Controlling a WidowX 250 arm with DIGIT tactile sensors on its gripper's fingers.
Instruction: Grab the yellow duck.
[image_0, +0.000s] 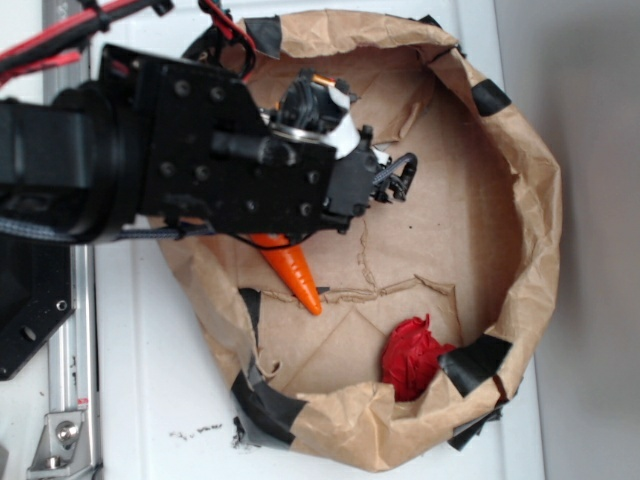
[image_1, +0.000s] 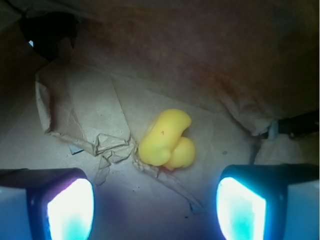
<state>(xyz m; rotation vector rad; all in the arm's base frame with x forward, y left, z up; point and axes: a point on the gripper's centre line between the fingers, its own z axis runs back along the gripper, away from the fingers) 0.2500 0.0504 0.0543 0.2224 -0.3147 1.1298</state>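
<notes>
The yellow duck is ahead of the robot's fingers, so the gripper would miss it if it closed now. The robot needs to lower its gripper about 3 cm and move it about 3 cm across toward the duck first.
In the wrist view the yellow duck, two glossy rounded lobes, lies on the brown paper floor just ahead of my gripper. The two fingers stand wide apart at the lower corners with nothing between them; the duck sits apart from both, roughly centred between them. In the exterior view the gripper reaches into the paper basket from the left. The duck is hidden there under the arm.
An orange toy carrot lies partly under the arm. A wrinkly red lump sits at the basket's lower right wall. The crumpled paper walls with black tape patches ring the basket. Torn paper wrinkles lie left of the duck.
</notes>
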